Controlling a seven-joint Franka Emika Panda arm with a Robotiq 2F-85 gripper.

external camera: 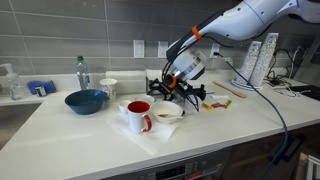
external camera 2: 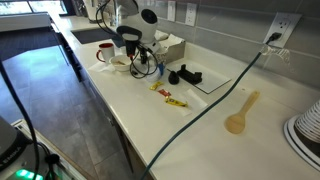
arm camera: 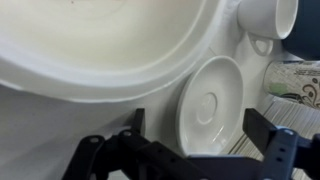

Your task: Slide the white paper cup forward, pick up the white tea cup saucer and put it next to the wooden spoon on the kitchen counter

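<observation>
I should grab the white tea cup saucer next with my gripper by the saucer's rim nearest my fingers. This leaves the saucer's base free to set down beside the wooden spoon.
In the wrist view the white tea cup saucer lies flat on the kitchen counter beside a large white bowl. My gripper is open, low over the saucer, with one black finger on each side of it and nothing held. In both exterior views the gripper hangs among the dishes. A white paper cup stands behind the blue bowl. The wooden spoon lies far off on the counter.
A red mug and a white bowl stand on a cloth at the front. A blue bowl, a bottle, a black object, yellow packets and a cable are on the counter.
</observation>
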